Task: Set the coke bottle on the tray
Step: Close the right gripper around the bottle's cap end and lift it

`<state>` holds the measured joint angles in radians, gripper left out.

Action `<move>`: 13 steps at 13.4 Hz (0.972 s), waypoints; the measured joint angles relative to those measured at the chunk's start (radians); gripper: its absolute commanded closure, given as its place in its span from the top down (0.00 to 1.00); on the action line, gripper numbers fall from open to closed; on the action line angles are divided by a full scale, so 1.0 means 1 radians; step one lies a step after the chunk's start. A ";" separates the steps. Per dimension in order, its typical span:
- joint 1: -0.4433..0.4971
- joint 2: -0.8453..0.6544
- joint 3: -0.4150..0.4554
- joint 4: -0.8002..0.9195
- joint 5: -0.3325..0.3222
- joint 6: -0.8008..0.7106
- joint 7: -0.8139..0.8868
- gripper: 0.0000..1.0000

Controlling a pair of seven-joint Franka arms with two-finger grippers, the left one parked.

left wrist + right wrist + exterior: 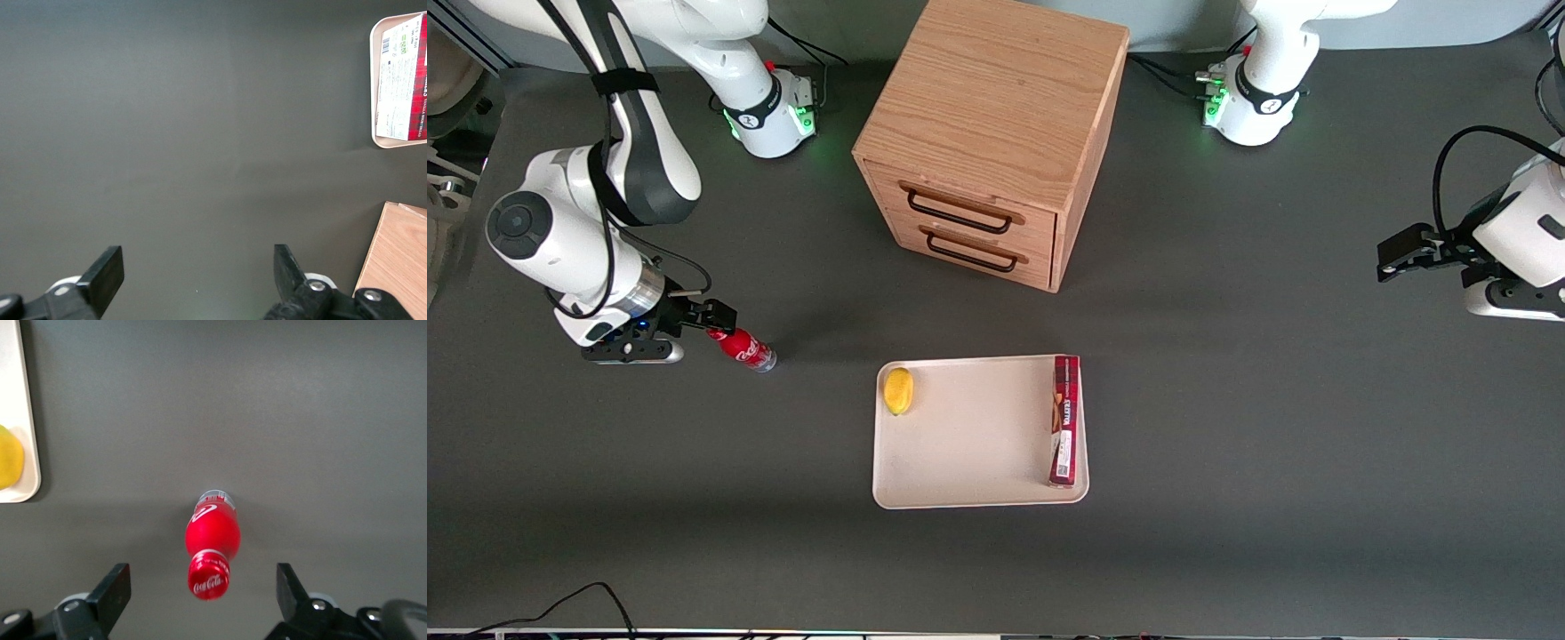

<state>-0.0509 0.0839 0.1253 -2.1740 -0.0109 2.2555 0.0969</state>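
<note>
The coke bottle has to go on the tray (978, 444), so next my gripper will grab it by its red cap (716, 334).
The coke bottle (744, 348) is small and red with white script and a clear base. It stands on the dark table toward the working arm's end, well apart from the cream-white tray (978, 444). My gripper (718, 316) is open and hovers over the bottle's cap without touching it. In the right wrist view the bottle (212, 537) shows cap-first, centred between the two spread fingers of the gripper (203, 581), with the tray's edge (19, 420) beside it.
On the tray lie a yellow fruit (898, 390) and a long red box (1064, 420). A wooden two-drawer cabinet (996, 133) stands farther from the front camera than the tray. The left wrist view shows the tray's corner (375, 100) and the box (403, 80).
</note>
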 measured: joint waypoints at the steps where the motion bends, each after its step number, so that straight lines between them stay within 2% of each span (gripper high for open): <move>1: 0.000 0.007 0.001 -0.009 0.000 0.015 -0.001 0.95; 6: 0.000 0.032 0.004 -0.013 -0.009 0.043 -0.004 0.87; 7: 0.000 0.033 0.004 -0.014 -0.014 0.043 -0.005 0.76; 8: 0.000 0.035 0.004 -0.016 -0.017 0.043 -0.005 0.57; 10: 0.000 0.035 0.004 -0.022 -0.020 0.046 -0.005 0.08; 11: 0.000 0.035 0.004 -0.024 -0.021 0.048 -0.005 0.00; 13: 0.000 0.035 0.004 -0.025 -0.021 0.050 -0.005 0.00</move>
<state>-0.0507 0.1189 0.1290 -2.1985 -0.0324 2.3051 0.0918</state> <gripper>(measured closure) 0.577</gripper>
